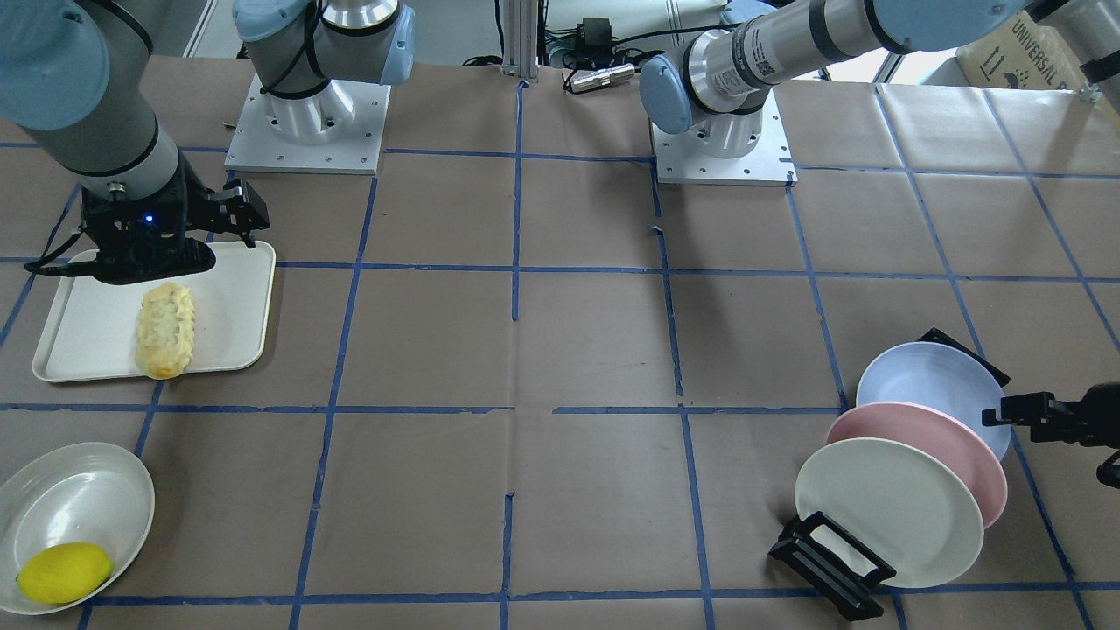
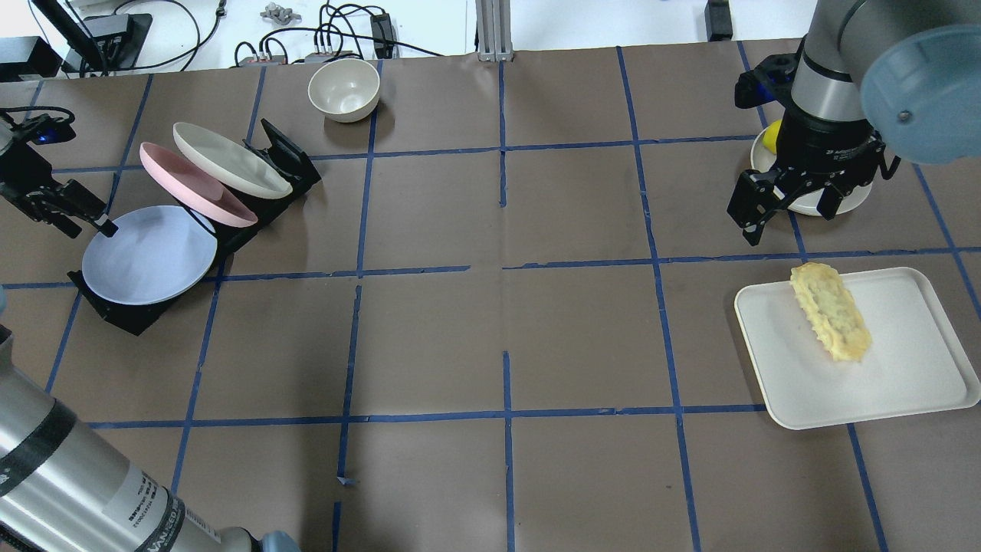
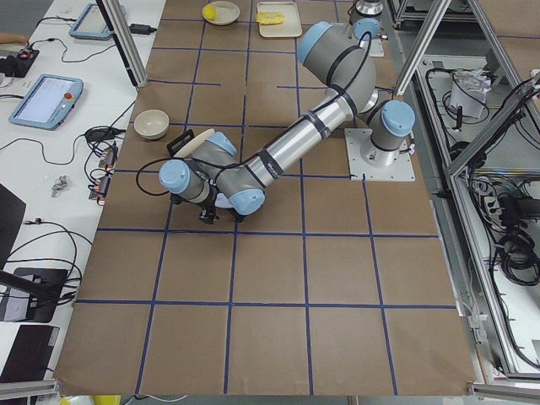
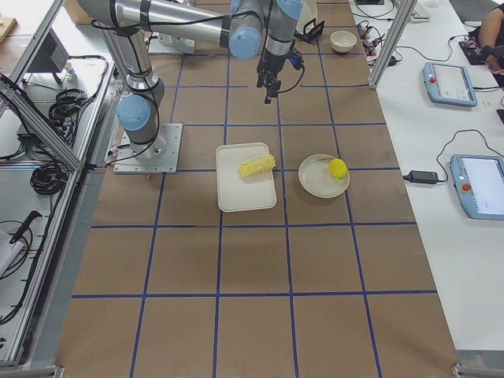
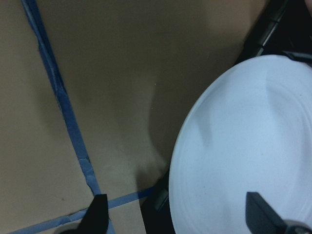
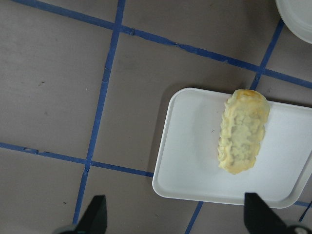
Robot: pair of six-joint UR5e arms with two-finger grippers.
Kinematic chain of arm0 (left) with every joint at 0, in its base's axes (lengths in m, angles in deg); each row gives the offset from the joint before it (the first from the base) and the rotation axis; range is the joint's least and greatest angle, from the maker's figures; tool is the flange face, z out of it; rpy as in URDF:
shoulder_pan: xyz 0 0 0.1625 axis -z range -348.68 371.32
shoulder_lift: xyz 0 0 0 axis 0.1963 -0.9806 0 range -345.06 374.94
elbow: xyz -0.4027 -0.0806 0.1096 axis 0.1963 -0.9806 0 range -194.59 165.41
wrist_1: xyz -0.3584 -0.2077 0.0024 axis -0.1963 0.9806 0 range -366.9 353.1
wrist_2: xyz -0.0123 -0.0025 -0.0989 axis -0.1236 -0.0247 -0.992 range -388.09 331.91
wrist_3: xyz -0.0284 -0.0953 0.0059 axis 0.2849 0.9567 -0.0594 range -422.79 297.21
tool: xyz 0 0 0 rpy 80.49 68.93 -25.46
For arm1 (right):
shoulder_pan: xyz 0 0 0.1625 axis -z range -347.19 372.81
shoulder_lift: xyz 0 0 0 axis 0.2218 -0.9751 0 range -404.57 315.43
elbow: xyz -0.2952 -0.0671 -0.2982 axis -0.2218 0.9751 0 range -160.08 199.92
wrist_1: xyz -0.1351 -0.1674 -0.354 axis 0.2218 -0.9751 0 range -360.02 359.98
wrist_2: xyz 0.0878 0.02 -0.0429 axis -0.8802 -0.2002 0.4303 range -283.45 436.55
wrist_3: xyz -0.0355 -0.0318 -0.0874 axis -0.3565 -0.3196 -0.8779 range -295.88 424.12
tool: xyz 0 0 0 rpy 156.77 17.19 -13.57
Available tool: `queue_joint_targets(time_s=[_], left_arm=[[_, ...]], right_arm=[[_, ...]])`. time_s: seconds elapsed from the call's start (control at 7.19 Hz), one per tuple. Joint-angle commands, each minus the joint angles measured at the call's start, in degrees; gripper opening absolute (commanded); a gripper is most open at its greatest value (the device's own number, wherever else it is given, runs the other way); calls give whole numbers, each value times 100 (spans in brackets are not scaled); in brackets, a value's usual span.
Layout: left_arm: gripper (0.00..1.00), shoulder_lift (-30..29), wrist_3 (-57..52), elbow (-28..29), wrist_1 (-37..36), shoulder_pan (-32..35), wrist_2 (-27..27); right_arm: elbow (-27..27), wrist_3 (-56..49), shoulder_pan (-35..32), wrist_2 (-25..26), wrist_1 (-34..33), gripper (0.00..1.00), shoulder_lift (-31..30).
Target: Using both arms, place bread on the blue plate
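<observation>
Next, the left gripper takes hold of the blue plate by its rim, to set the plate out for the bread.
The bread lies on a white tray; it also shows in the overhead view and the right wrist view. My right gripper hangs open and empty above the tray's far edge, just beyond the bread's end. The blue plate leans in a black rack as its front plate. My left gripper is open at the plate's rim. In the left wrist view, one fingertip is over the table and the other over the blue plate.
A pink plate and a cream plate stand behind the blue one in the same rack. A white dish with a lemon sits near the tray. A cream bowl stands at the far edge.
</observation>
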Motion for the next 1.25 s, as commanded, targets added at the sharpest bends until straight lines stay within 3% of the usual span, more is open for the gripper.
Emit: queue_joint_targets(time_s=[0.0,0.28,0.42,0.56,1.11], left_arm=[[64,-52,102,-17,254,3,-32],[31,-114,85,-18,254,-6,-15],[7,-140,85,60,254,-6,-6],[3,-132,85,96,254,-6,3],[2,17,111,193,420,-15,29]], right_arm=[[-1,0,-6,-9,-4,100,-1],[-1,0,-6,-9,-4,100,8],[8,0,-6,-9,-4,100,-1],[8,0,-6,-9,-4,100,7],[-1,9,-6,-44,-4,100,-1]])
